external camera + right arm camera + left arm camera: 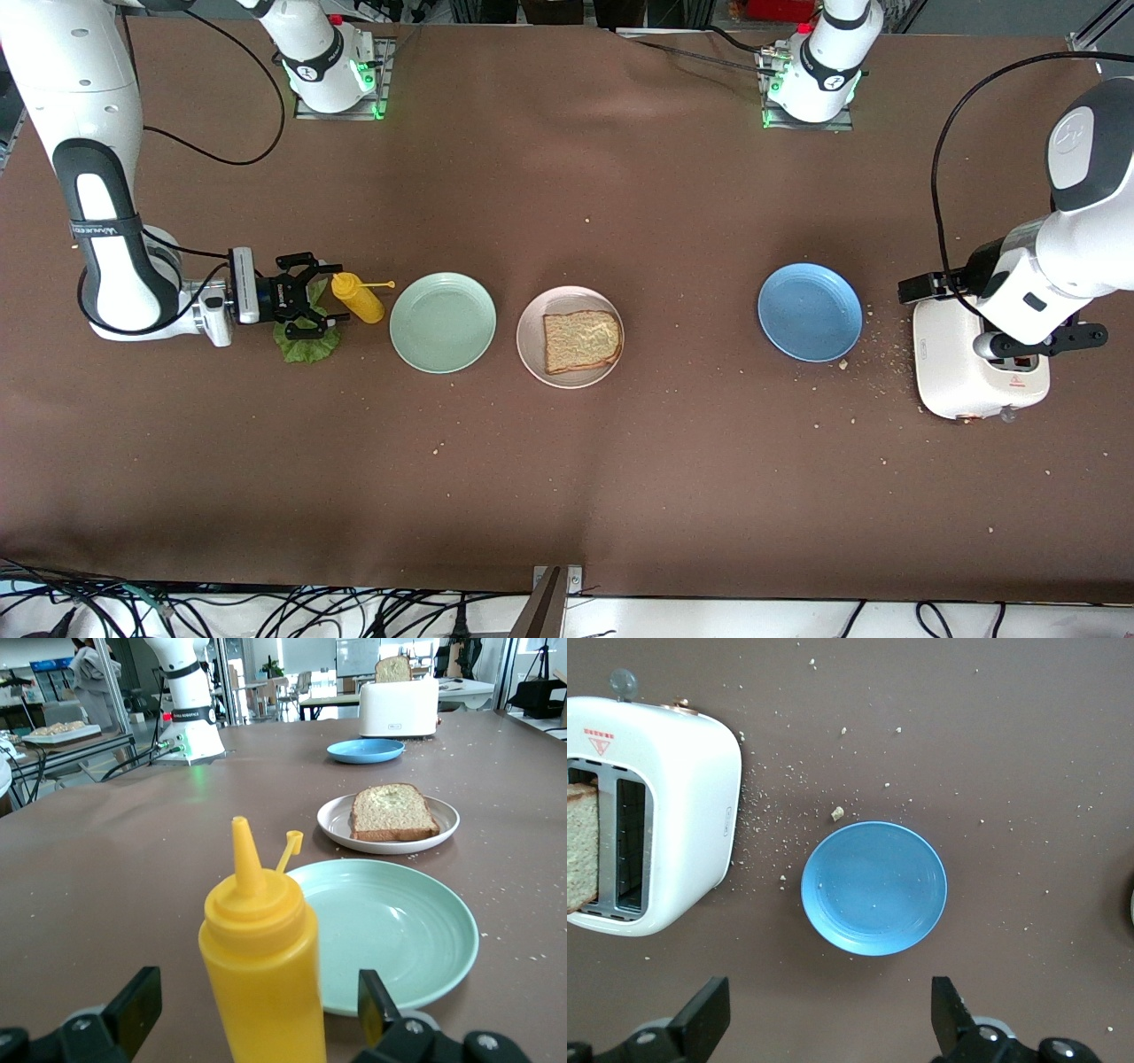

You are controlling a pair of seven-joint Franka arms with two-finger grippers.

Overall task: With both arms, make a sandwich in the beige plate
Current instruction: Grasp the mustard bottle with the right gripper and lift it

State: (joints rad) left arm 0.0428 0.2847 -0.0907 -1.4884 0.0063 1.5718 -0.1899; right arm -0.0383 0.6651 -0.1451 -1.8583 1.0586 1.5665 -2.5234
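The slice of bread (580, 340) on the beige plate is to get sauce, so my right gripper will next grab the yellow squeeze bottle by its body (361, 301).
The beige plate (532, 354) holds one slice of bread (580, 340) in the middle of the table; both show in the right wrist view, the plate (332, 822) and the slice (392, 811). A second slice (580, 846) stands in the toaster (979, 381). The lettuce leaf (310, 346) lies on the table under my right gripper (310, 299), which is open and low, with a yellow squeeze bottle (357, 297) just ahead of its fingers. My left gripper (923, 289) is open and empty, up over the toaster's end toward the blue plate (810, 312).
A mint-green plate (443, 322) sits between the bottle and the beige plate. Both the blue plate and the mint-green plate hold nothing. Crumbs lie scattered round the toaster (656, 806) and the blue plate (873, 888). The table's front edge has cables below it.
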